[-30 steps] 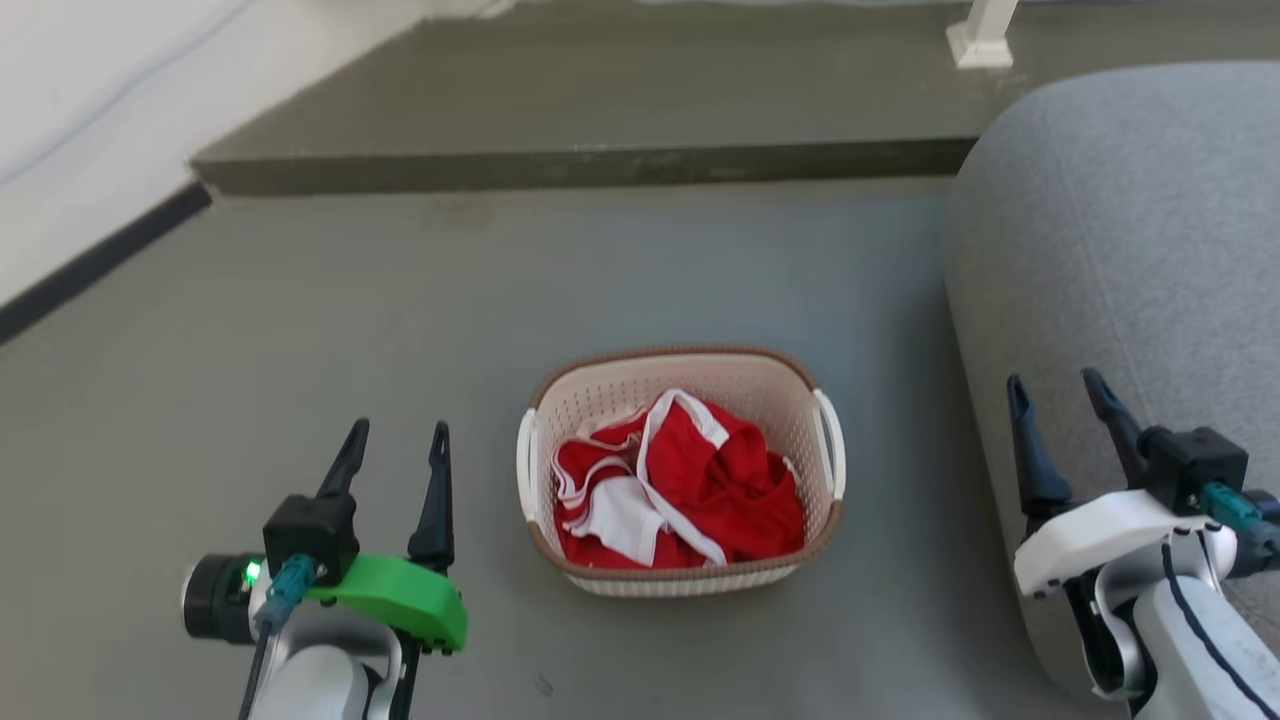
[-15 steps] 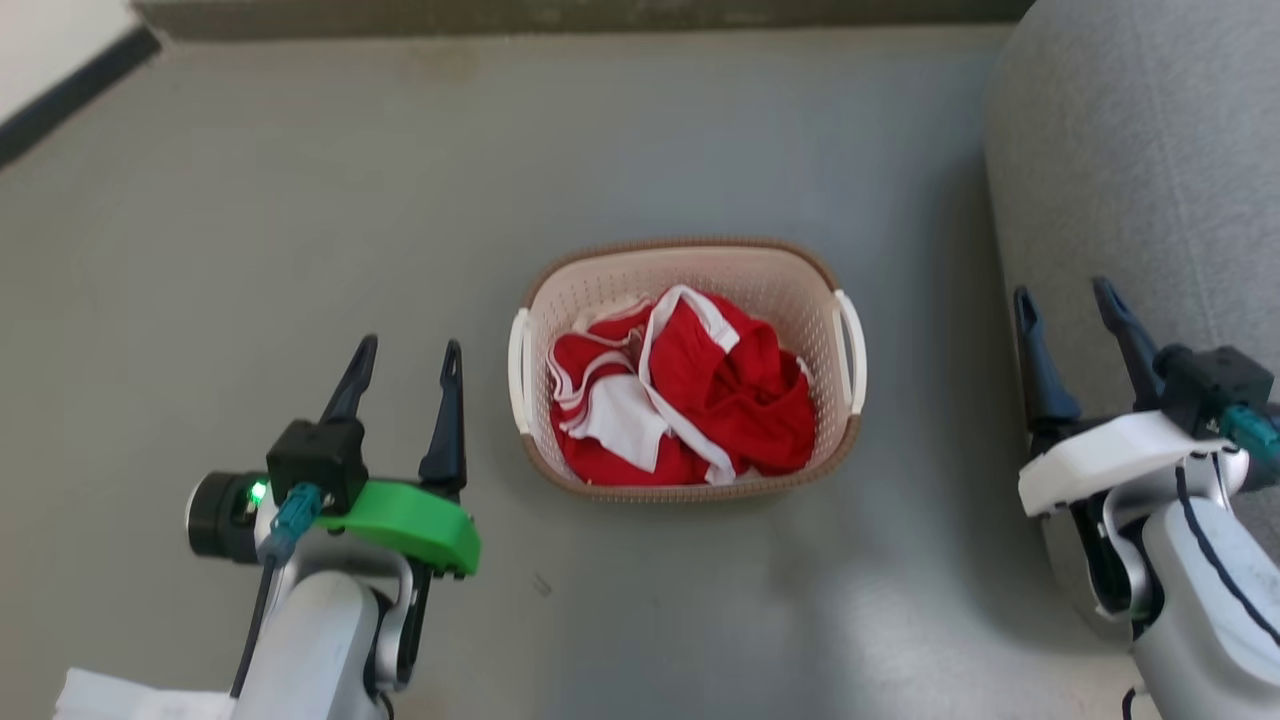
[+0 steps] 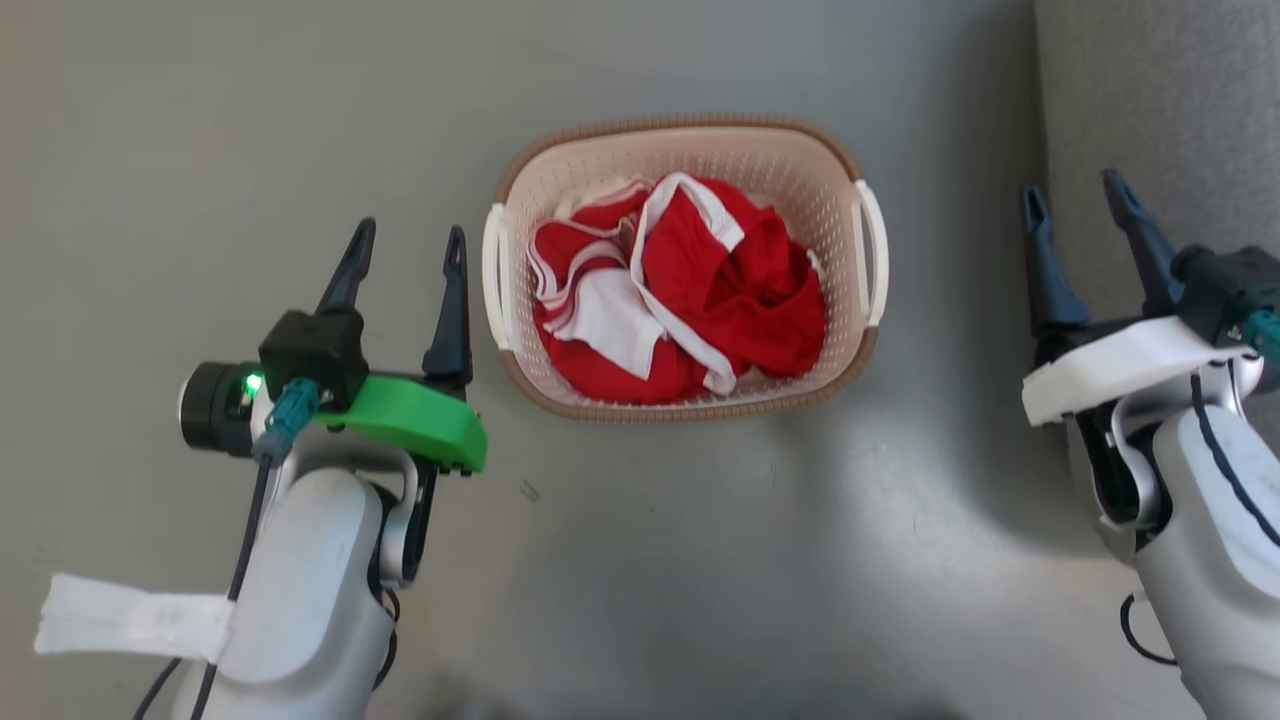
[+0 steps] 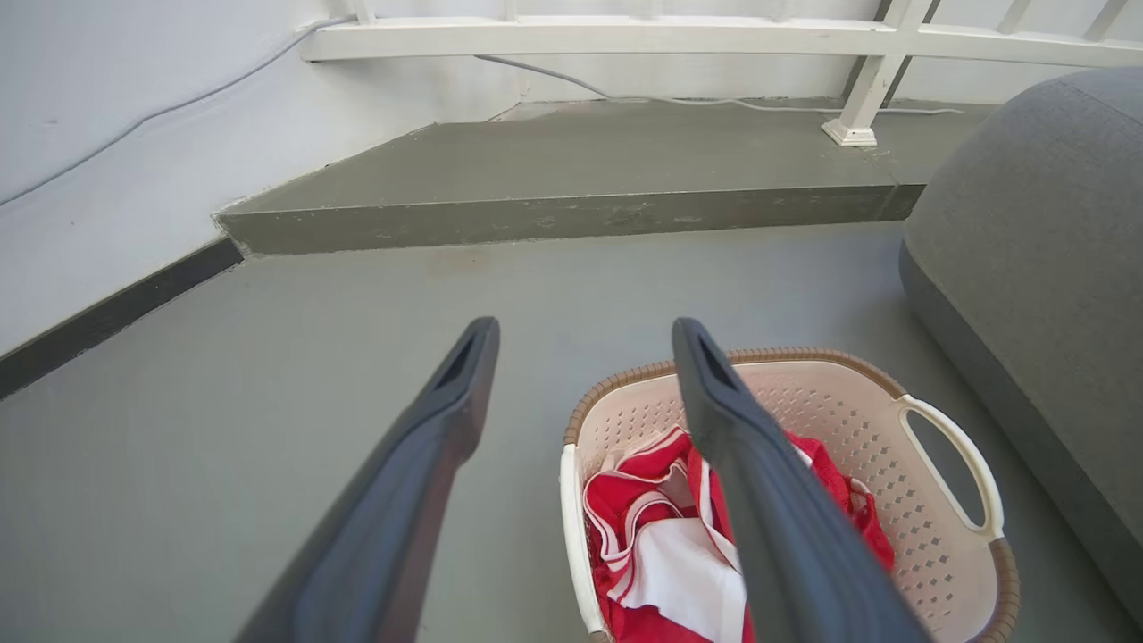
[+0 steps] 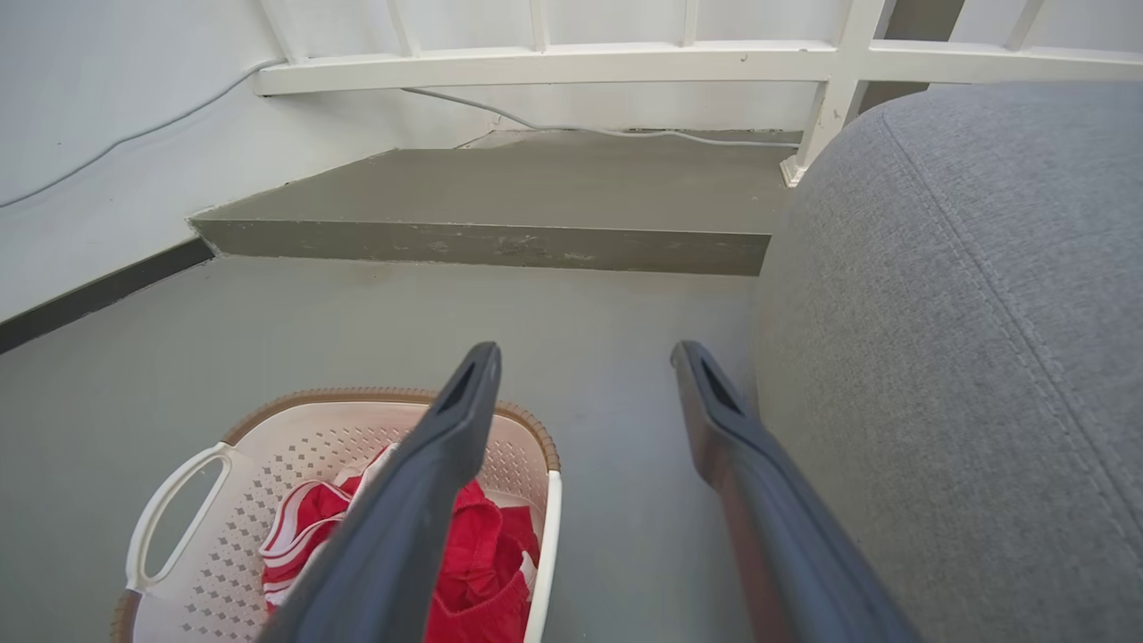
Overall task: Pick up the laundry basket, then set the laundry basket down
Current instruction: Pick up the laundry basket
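I should next pick up the laundry basket with my left gripper by its slim white handle (image 3: 493, 276) opposite the sofa, because the cream body (image 3: 801, 178) is wider than the fingers.
The laundry basket (image 3: 560, 180) stands on the grey floor, cream perforated plastic with a brown rim and a white handle on each side, holding red and white clothes. My left gripper (image 3: 408, 238) is open just left of the basket's left handle, apart from it. On the other side my right gripper (image 3: 1076, 196) is open, well to the right of the right handle and over the edge of the grey sofa. In the left wrist view the basket (image 4: 857, 411) lies to the lower right of that gripper (image 4: 585, 338). The right wrist view has the basket (image 5: 268, 446) at lower left of that gripper (image 5: 585, 359).
A grey fabric sofa (image 3: 1150, 110) lines the right side, close behind my right gripper. Farther ahead a raised concrete step (image 4: 571, 192) runs across, with a white railing (image 4: 625, 36) and white wall (image 4: 107, 134) behind. Open grey floor (image 3: 200, 120) lies left of the basket.
The head camera has tilted down, so the step and wall have left its view and the basket sits higher in the picture. Both grippers stay open beside the basket.
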Tool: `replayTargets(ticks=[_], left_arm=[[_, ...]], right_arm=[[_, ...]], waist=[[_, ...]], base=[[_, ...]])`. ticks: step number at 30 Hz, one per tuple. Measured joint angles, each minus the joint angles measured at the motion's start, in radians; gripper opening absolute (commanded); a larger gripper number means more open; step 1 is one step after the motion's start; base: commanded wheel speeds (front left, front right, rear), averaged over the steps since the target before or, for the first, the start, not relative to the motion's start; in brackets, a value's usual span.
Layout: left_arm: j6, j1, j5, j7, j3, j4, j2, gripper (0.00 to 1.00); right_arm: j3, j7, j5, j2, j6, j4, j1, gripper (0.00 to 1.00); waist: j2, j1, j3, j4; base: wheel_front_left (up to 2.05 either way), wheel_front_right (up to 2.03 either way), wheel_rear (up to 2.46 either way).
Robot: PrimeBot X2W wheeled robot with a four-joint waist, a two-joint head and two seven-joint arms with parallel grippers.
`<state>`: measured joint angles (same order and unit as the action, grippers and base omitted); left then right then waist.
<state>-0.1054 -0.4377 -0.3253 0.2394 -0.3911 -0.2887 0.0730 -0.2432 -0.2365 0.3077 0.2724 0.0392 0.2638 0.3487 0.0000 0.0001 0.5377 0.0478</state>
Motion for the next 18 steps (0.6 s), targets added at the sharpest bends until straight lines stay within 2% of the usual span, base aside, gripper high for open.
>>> replayTargets(ticks=[11, 18], left_arm=[[0.028, -0.137, -0.016, -0.021, 0.001, -0.086, -0.021, 1.0], [0.045, -0.249, -0.037, -0.051, 0.015, -0.157, -0.024, 1.0]], right_arm=[[0.003, 0.01, 0.003, -0.006, -0.015, 0.044, 0.126, 1.0], [-0.022, 0.026, 0.0, -0.016, -0.038, 0.089, 0.232, 1.0]], waist=[[0.0, 0.0001, 0.159, -0.008], [0.0, 0.0, 0.26, -0.012]], base=[[0.0, 0.0, 0.0], [0.0, 0.0, 0.0]])
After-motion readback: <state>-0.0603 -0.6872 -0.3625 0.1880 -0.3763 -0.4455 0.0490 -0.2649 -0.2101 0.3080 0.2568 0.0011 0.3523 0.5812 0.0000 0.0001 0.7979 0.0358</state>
